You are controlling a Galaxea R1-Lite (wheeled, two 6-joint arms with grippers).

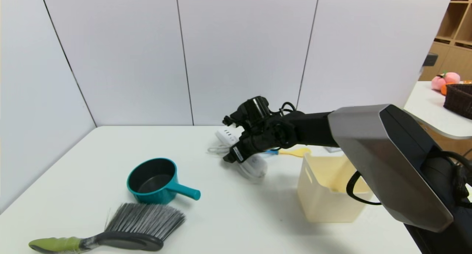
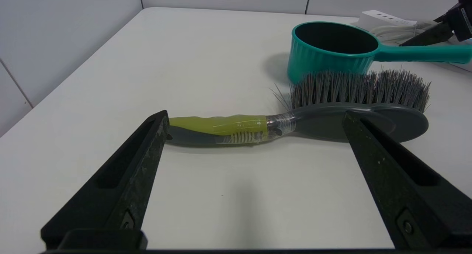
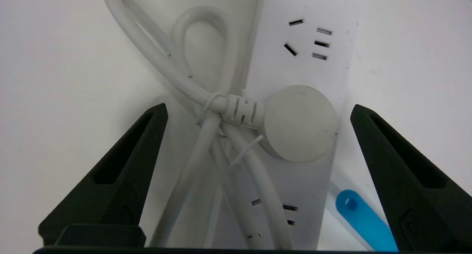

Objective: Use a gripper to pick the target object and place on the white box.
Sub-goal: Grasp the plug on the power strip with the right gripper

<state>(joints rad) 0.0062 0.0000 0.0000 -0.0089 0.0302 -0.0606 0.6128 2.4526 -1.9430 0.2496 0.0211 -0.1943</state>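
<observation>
The power strip [image 1: 226, 135] needs to go on the white box [image 1: 324, 198], so my right gripper should next grab the power strip's body next to the round plug.
The target object, a long white power strip [image 1: 226, 135], lies flat on the table at the far middle, its tied cord [image 3: 173, 66] looped beside it and its round plug [image 3: 298, 123] resting on top. My right gripper [image 1: 236, 154] hangs just above it, open. In the right wrist view its fingers [image 3: 125, 162] straddle the power strip [image 3: 302, 55] and cord without touching them. The white box [image 1: 324, 198], a cream open-top bin, stands right of the strip, nearer to me. My left gripper [image 2: 255, 115] is open, low over the near table.
A teal pot [image 1: 155, 180] with a handle sits left of centre. A grey brush [image 1: 140, 224] with a green handle lies at the front left, just ahead of my left gripper. A blue-handled item [image 3: 363, 217] lies beside the strip. A side table with a basket [image 1: 459, 99] stands far right.
</observation>
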